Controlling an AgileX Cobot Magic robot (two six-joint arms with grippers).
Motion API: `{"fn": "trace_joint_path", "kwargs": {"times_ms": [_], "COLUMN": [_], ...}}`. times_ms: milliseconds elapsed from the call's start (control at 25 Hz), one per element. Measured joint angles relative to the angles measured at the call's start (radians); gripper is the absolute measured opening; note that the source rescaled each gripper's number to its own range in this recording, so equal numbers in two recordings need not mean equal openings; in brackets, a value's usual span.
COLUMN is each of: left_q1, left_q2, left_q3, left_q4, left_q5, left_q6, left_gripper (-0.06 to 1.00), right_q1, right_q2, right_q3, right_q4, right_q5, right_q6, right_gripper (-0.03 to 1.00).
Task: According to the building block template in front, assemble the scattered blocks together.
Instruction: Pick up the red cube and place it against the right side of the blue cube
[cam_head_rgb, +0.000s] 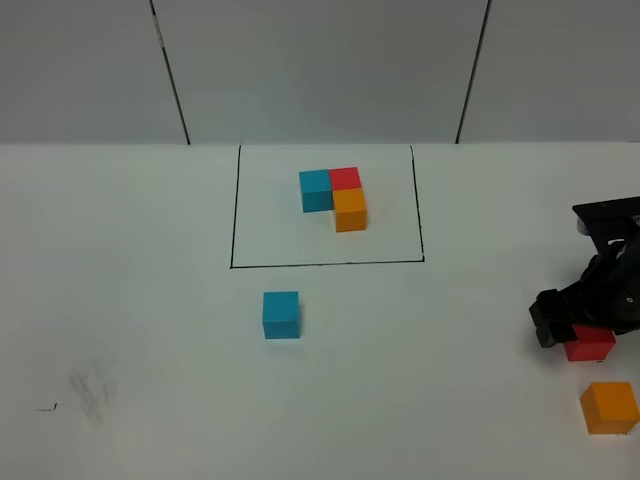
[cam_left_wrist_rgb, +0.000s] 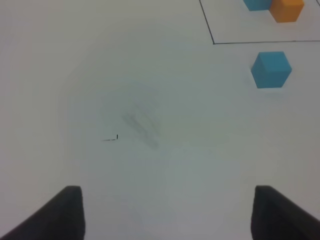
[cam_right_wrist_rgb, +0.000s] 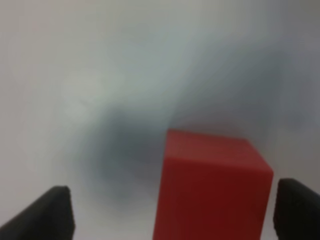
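My right gripper takes hold of the scattered red cube (cam_head_rgb: 590, 345) by its opposite sides next, to join it to the scattered cyan-blue cube (cam_head_rgb: 281, 314).
The building block template (cam_head_rgb: 333, 195) is an L of cyan-blue, red and orange cubes inside a thin black rectangle at the back middle of the table. Of the scattered blocks, the cyan-blue cube (cam_head_rgb: 281, 314) (cam_left_wrist_rgb: 270, 69) lies just in front of that rectangle. The red cube (cam_head_rgb: 590, 345) (cam_right_wrist_rgb: 212, 185) sits at the far right. My right gripper (cam_head_rgb: 575, 330) (cam_right_wrist_rgb: 180, 207) stands open around the red cube, which is nearer one finger, with a gap showing on the other side. The orange cube (cam_head_rgb: 609, 407) rests nearer the front right corner. My left gripper (cam_left_wrist_rgb: 167, 215) is open over bare table.
A faint grey smudge (cam_head_rgb: 90, 390) (cam_left_wrist_rgb: 141, 127) and a small black mark (cam_left_wrist_rgb: 112, 138) lie on the white table's left front. The black rectangle's line (cam_head_rgb: 232, 220) (cam_left_wrist_rgb: 206, 20) runs behind the blue cube. Grey wall panels stand at the back.
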Motion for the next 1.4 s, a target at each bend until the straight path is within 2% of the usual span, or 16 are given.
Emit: {"fn": "trace_joint_path", "kwargs": {"times_ms": [560,640,720,800,1000,1400], "left_q1": [0.0,0.0,0.0,0.0,0.0,0.0], "left_q2": [0.0,0.0,0.0,0.0,0.0,0.0], "left_q3": [0.0,0.0,0.0,0.0,0.0,0.0], "left_q4": [0.0,0.0,0.0,0.0,0.0,0.0], "left_q5": [0.0,0.0,0.0,0.0,0.0,-0.001], "left_q6": [0.0,0.0,0.0,0.0,0.0,0.0], "left_gripper": [1.0,1.0,1.0,1.0,1.0,1.0], "right_q1": [0.0,0.0,0.0,0.0,0.0,0.0], "right_q2": [0.057,0.057,0.057,0.057,0.057,0.057], "right_q3": [0.0,0.0,0.0,0.0,0.0,0.0], "right_q4": [-0.007,-0.025,-0.051,-0.078,-0.117,-0.122], "right_q5": [-0.041,-0.043,-0.043,-0.043,-0.042,-0.042], "right_q6": [0.002,0.017,0.038,0.064,0.095,0.107], "right_gripper": [0.64,0.59,0.51,0.39,0.01,0.0]}}
